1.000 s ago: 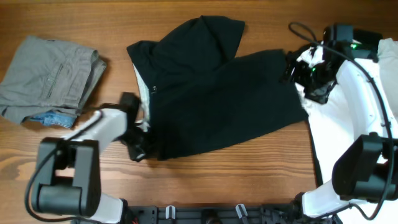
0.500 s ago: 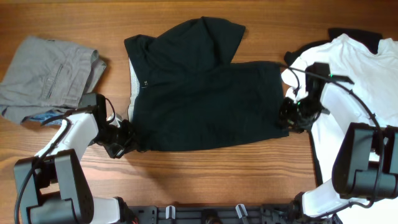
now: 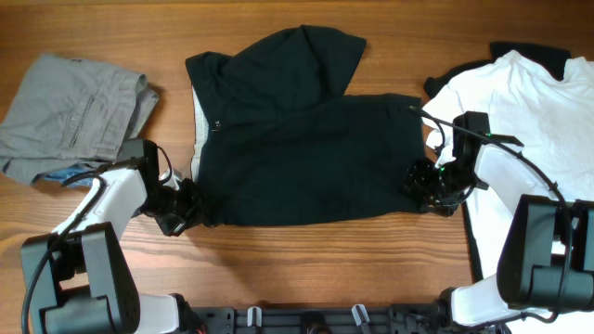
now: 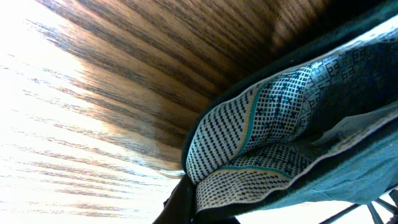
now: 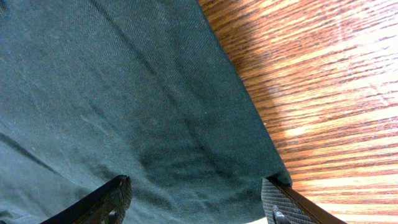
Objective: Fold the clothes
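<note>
My right gripper grips the black shorts' free front corner (image 3: pixel 418 204) (image 5: pixel 250 194) next, opposite my left gripper's corner, to lift and spread the shorts for folding.
The black shorts (image 3: pixel 297 139) lie spread across the middle of the table, with one leg folded up at the top. My left gripper (image 3: pixel 188 209) is shut on its lower left corner. In the left wrist view the jaws (image 4: pixel 199 208) pinch a dotted patterned band (image 4: pixel 267 124) of that fabric. My right gripper (image 3: pixel 422 181) hovers open at the shorts' lower right corner. Its two fingers (image 5: pixel 115 196) stand wide apart with the dark cloth (image 5: pixel 124 93) beneath them and the cloth's edge by the right finger. The grey trousers (image 3: pixel 79 111) lie folded at the far left. A white T-shirt (image 3: pixel 529 121) lies at the right.
A strip of blue fabric (image 3: pixel 70 176) shows under the trousers. Bare wood (image 3: pixel 306 269) runs along the front edge below the black shorts, and more bare wood (image 5: pixel 323 74) lies right of the shorts' corner. A dark garment (image 3: pixel 529 51) peeks from behind the white shirt.
The black shorts were pulled flatter and leftward by my left gripper. My right gripper came down from the shorts' upper right to their lower right corner and now stands open there.
</note>
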Robot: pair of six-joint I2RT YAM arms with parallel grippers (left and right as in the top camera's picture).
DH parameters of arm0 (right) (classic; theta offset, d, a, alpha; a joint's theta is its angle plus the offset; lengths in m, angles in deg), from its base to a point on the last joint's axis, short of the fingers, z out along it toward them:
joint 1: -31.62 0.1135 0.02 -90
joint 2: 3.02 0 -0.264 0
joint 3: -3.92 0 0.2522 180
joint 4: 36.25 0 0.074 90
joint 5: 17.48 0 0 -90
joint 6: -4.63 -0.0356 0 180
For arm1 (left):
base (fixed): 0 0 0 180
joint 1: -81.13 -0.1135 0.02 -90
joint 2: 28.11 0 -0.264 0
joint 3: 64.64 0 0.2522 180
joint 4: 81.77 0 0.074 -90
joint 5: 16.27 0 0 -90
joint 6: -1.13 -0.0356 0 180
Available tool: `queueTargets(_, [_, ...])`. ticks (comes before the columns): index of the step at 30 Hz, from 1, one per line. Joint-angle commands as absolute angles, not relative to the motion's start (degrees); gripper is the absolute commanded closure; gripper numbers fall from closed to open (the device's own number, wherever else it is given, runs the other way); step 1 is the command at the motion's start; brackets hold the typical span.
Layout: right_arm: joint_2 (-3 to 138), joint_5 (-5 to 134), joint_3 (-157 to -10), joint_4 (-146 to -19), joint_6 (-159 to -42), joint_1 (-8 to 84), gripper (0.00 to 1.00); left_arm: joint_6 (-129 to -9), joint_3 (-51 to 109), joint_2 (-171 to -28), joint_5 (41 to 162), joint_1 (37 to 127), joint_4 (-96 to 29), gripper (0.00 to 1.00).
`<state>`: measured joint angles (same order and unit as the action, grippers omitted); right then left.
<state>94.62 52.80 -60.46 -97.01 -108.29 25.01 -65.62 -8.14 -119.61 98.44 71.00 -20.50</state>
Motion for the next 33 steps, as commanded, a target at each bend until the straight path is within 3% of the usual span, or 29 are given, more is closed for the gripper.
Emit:
queueTargets(1, [98.1,54.5,-61.5,-95.2,-105.4,23.5,0.28,-66.2,-8.4,-118.7,97.7,70.7,-20.5,0.96])
queueTargets(8, [91.1,51.5,-68.7,-101.8,-101.2,21.4,0.27,-66.2,-8.4,-118.7,97.7,70.7,-20.5,0.96])
queueTargets(15, [85.7,52.1,-66.1,-107.9,-103.7,21.5,0.26,-66.2,-8.4,-118.7,97.7,70.7,-20.9,0.96])
queueTargets(19, [85.7,52.2,-59.4,-103.9,-108.7,21.5,0.31,-66.2,-8.4,-118.8,97.7,70.7,-21.1,0.96])
queueTargets(24, [85.7,52.3,-50.4,-94.2,-117.7,21.5,0.49,-66.2,-8.4,-118.7,97.7,70.7,-21.0,0.96])
queueTargets(33, [85.8,52.1,-45.5,-79.5,-117.4,21.5,0.48,-66.2,-8.4,-118.7,97.7,70.7,-20.8,0.96])
